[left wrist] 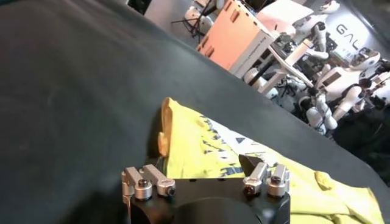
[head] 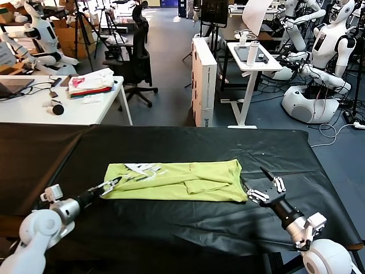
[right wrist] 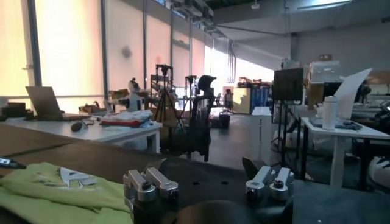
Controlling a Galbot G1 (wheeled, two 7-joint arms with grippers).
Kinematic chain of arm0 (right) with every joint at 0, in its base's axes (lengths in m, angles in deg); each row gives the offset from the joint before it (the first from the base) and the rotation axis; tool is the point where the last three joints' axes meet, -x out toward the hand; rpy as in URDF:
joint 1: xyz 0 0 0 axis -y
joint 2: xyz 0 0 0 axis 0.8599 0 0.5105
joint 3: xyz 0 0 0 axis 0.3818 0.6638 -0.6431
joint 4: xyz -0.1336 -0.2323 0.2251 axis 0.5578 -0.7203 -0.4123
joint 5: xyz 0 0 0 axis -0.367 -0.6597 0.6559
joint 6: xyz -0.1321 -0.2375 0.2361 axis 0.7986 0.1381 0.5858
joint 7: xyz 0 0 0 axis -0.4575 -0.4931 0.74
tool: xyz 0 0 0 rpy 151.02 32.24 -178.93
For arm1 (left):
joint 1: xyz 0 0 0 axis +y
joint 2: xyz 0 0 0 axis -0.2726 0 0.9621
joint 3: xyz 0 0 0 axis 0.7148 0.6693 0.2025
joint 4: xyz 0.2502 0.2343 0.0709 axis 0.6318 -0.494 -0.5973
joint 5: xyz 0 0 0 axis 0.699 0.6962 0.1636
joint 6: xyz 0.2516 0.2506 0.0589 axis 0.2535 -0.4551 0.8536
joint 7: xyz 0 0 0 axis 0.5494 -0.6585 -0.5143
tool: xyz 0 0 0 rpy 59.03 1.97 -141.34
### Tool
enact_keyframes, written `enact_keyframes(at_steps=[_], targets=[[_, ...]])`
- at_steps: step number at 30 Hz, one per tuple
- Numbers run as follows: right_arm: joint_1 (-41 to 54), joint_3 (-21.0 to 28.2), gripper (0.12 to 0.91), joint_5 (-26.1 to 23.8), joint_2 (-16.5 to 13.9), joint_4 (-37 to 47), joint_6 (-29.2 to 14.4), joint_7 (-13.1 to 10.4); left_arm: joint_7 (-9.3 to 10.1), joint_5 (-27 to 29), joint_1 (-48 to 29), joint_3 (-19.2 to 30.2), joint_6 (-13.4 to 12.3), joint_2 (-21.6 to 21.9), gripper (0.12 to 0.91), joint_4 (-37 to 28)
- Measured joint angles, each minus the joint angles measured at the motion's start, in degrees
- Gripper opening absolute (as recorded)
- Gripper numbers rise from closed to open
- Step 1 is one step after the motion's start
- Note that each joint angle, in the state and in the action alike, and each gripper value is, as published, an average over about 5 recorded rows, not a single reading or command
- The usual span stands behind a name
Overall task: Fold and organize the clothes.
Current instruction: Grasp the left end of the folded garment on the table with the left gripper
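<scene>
The T-shirt's long strip (head: 179,182) needs to be folded shorter, so I should grip it next with my left gripper by its end beside the white patch.
The clothes are one lime-yellow T-shirt (head: 182,181), lying folded into a long strip across the black table (head: 171,228). Its white printed patch (head: 142,169) faces up near the left end. My left gripper (head: 112,184) is open and low at the shirt's left edge. In the left wrist view the yellow fabric (left wrist: 201,146) runs just ahead of its spread fingers (left wrist: 149,178). My right gripper (head: 261,184) is open too, just off the shirt's right end and holding nothing. The right wrist view shows the shirt (right wrist: 55,192) off to one side of its jaws.
Behind the black table stands a white desk (head: 57,108) with a white, pink and red stack of folded cloth (head: 90,84). Farther back are an office chair (head: 137,63), a tall box (head: 204,80), a small white stand (head: 251,63) and other robots (head: 319,63).
</scene>
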Motion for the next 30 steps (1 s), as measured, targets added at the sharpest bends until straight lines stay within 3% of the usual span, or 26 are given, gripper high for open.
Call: enact_keyframes(at_steps=[12,14,18,25,28,30], targets=[[0.46,0.71,0.907,-0.94,1.02,-0.07,0.05,-0.18,0.46,-0.47,-0.7,0.28,0.96,0.2,0.905,-0.37],[0.48,0.81,0.907,-1.19,1.24,-0.09,0.05,-0.2,0.58,-0.39,-0.78,0.25,0.93,0.24,0.873,-0.43],[0.57,0.99,0.907,-1.63,1.63,-0.1,0.03,-0.25,0.86,-0.05,-0.85,0.34,0.72,0.22,0.676,-0.52],[0.58,1.33,0.907,-2.45,2.32,-0.09,-0.05,-0.36,1.77,1.25,-0.88,0.63,-0.04,-0.19,0.24,-0.15],[0.66,1.51,0.907,-3.03,2.63,0.06,-0.13,-0.51,2.64,2.82,-0.52,0.28,-0.65,-0.2,0.172,0.59],[0.88,1.69,0.907,-3.55,2.89,0.28,-0.17,-0.79,2.91,4.86,-0.01,-0.24,-0.9,0.09,0.178,1.42]])
